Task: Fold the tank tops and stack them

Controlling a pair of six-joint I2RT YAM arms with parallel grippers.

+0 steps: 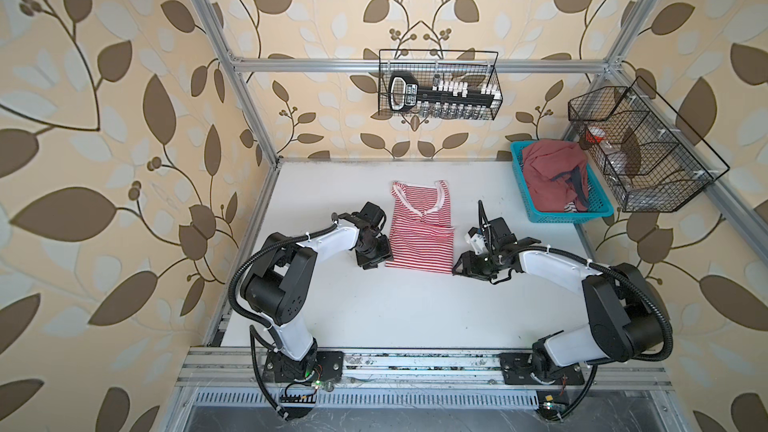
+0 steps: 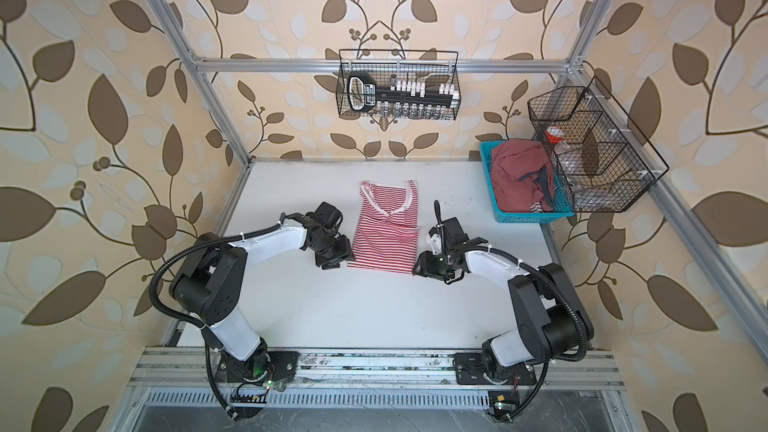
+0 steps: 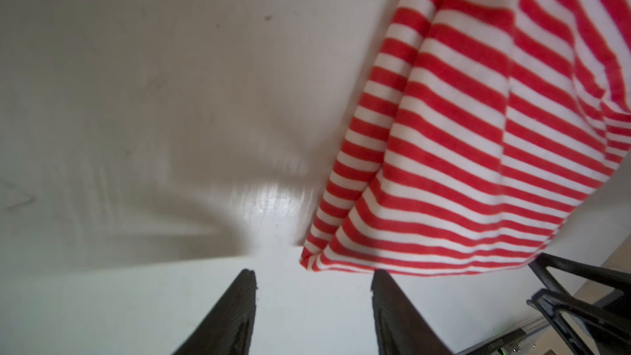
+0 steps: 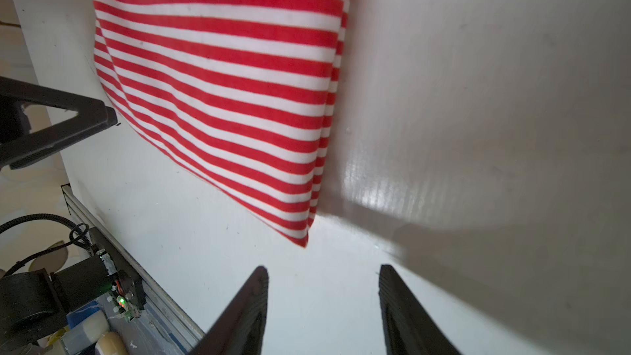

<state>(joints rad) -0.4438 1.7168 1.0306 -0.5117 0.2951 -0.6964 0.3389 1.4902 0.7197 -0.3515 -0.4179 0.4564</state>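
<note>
My left gripper will next grab the near hem corner of the striped tank top, so it can fold the hem over toward the neckline.
The red-and-white striped tank top (image 1: 419,234) (image 2: 384,238) lies folded into a narrow strip mid-table, neckline at the far end. My left gripper (image 1: 374,263) (image 2: 332,261) stands open just off its near left corner, touching nothing; in the left wrist view the gripper (image 3: 312,274) frames bare table beside the striped hem (image 3: 478,131). My right gripper (image 1: 460,268) (image 2: 420,268) is open off the near right corner, and between its tips (image 4: 322,269) is bare table below the stripes (image 4: 222,80). The dusty red tank top (image 1: 548,176) (image 2: 517,176) sits crumpled in the basket.
A blue plastic basket (image 1: 602,210) (image 2: 498,209) stands at the table's back right. A wire basket (image 1: 440,85) with tools hangs on the back rail, and another wire basket (image 1: 648,151) hangs on the right frame. An aluminium rail (image 1: 415,363) runs along the front edge.
</note>
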